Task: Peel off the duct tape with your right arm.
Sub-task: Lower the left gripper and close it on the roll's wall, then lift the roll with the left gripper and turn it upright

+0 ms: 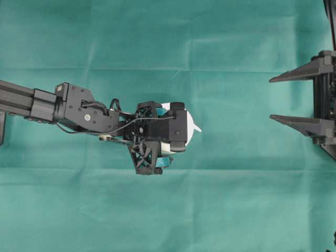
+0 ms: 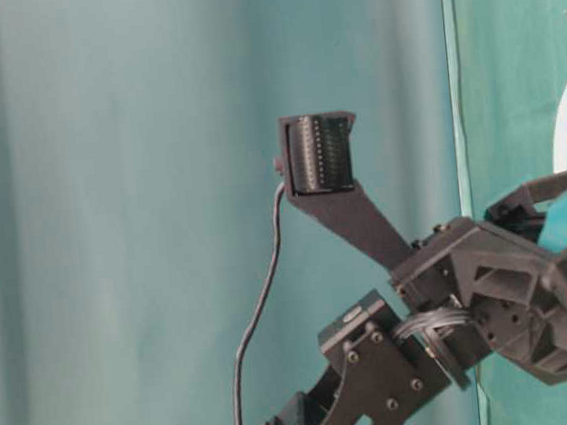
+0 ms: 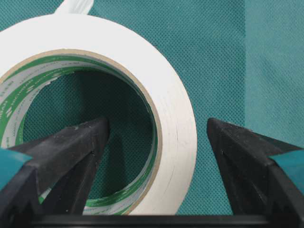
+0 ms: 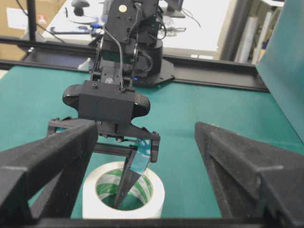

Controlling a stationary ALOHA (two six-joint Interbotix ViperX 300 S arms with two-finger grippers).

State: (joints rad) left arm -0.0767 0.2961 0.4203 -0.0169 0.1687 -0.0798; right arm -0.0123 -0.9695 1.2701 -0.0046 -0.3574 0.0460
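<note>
I need to grab the roll's wall [image 3: 173, 137] with my left gripper next, so that the duct tape's loose tab [image 3: 76, 6] stays free to peel.
The duct tape [image 1: 192, 124] is a white roll with a green-printed core, lying flat on the green cloth at mid-table. Its loose tab [image 1: 198, 127] points toward the right arm. The roll also shows large in the left wrist view [image 3: 171, 114] and low in the right wrist view [image 4: 156, 197]. My left gripper [image 3: 157, 126] is open and straddles the roll's wall, one finger [image 3: 71, 142] inside the hole and the other [image 3: 237, 147] outside, a small gap beside it. My right gripper [image 1: 273, 98] is open at the right edge, well away from the tape, nothing between its fingers [image 4: 237, 156].
Green cloth [image 1: 168, 210] covers the table, with a fold line across its lower part. The left arm [image 1: 63, 107] stretches in from the left edge. A black rail [image 4: 213, 76] and a cluttered bench lie beyond the far table edge.
</note>
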